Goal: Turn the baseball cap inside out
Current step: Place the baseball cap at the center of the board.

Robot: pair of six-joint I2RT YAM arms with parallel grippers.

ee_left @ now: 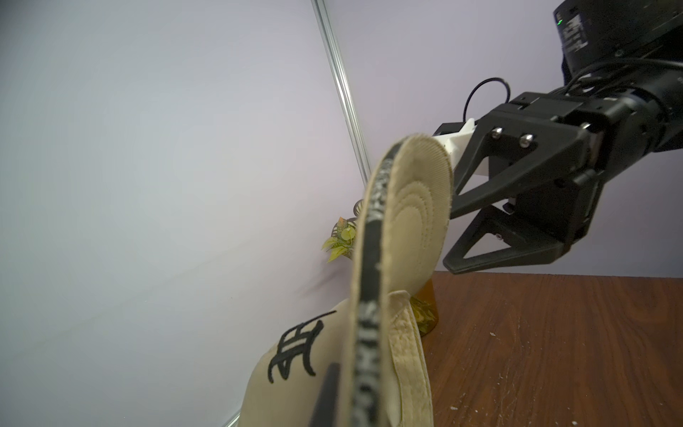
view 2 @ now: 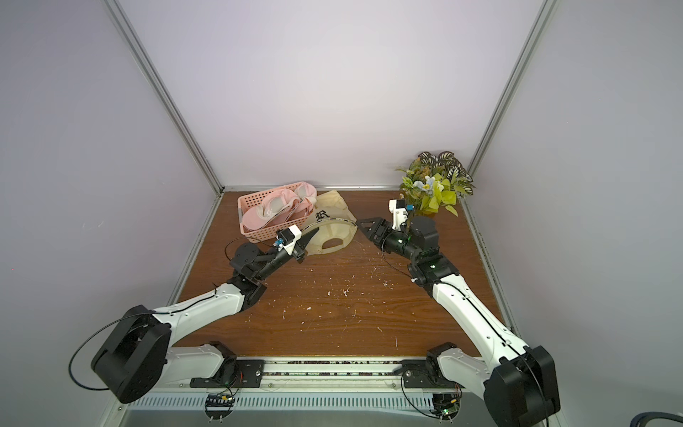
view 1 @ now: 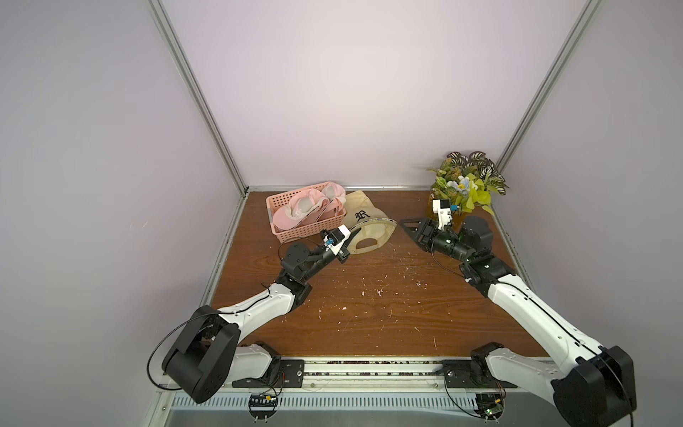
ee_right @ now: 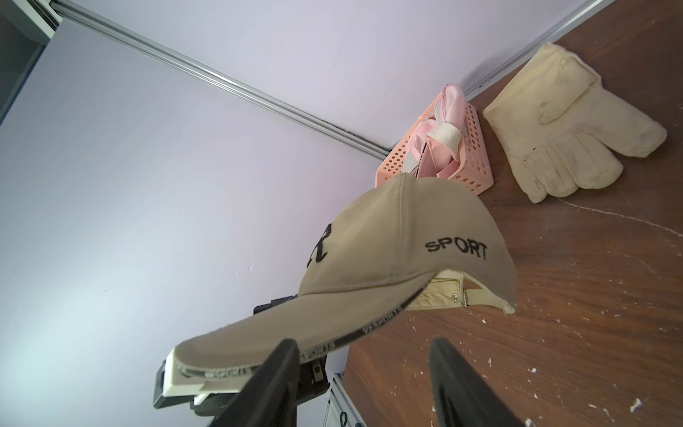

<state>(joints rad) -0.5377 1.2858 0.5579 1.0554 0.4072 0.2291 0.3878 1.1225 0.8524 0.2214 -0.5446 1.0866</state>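
The cap's side rim is below "SPORT", beside the cap's bill. My right gripper will grip the cap there next, so that my left gripper can let go of the cap (ee_left: pixel 295 369).
The beige baseball cap (view 1: pixel 373 231) (view 2: pixel 332 236) lies tilted beside the basket, its underside and back strap facing the front. A black letter marks its crown (ee_left: pixel 295 369), and "SPORT" is stitched on its side (ee_right: pixel 399 236). My left gripper (view 1: pixel 357 232) (view 2: pixel 316 231) (ee_left: pixel 347 373) is shut on the brim's black-banded edge and holds it raised off the table. My right gripper (view 1: pixel 403 223) (view 2: pixel 360 223) (ee_right: pixel 366 369) (ee_left: pixel 451 240) is open at the brim's far end. One of its fingers (ee_right: pixel 273 380) stands in front of the brim's edge. Whether it touches the brim I cannot tell.
A pink basket (view 1: pixel 295 231) (view 2: pixel 266 231) (ee_right: pixel 476 148) holding pink caps stands against the back left. A cream glove (view 1: pixel 360 201) (ee_right: pixel 561 129) lies behind the cap. A potted plant (view 1: pixel 465 185) (view 2: pixel 436 185) fills the back right corner, just behind my right wrist.
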